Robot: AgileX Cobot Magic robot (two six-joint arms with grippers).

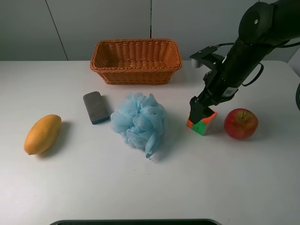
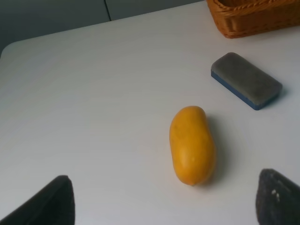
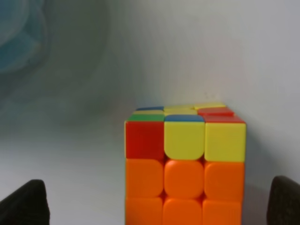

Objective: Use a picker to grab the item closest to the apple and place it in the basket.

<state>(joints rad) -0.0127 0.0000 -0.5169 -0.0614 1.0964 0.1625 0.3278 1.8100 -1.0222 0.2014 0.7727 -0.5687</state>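
My right gripper is still too high to close on the puzzle cube and needs to go lower first. The puzzle cube's lower part shows below the ends of my fingers, which are near its top.
A red apple sits on the white table at the right. Just left of it stands a multicoloured puzzle cube. My right gripper is lowered onto the cube from above. In the right wrist view the cube stands between the two dark fingertips, which are wide apart and not touching it, so the gripper is open. An orange wicker basket stands at the back centre. My left gripper is open and empty, hovering near a mango; it is out of the high view.
A fluffy blue bath pouf lies left of the cube. A grey-and-blue eraser block lies left of the pouf, and the mango at the far left. The basket's corner shows in the left wrist view.
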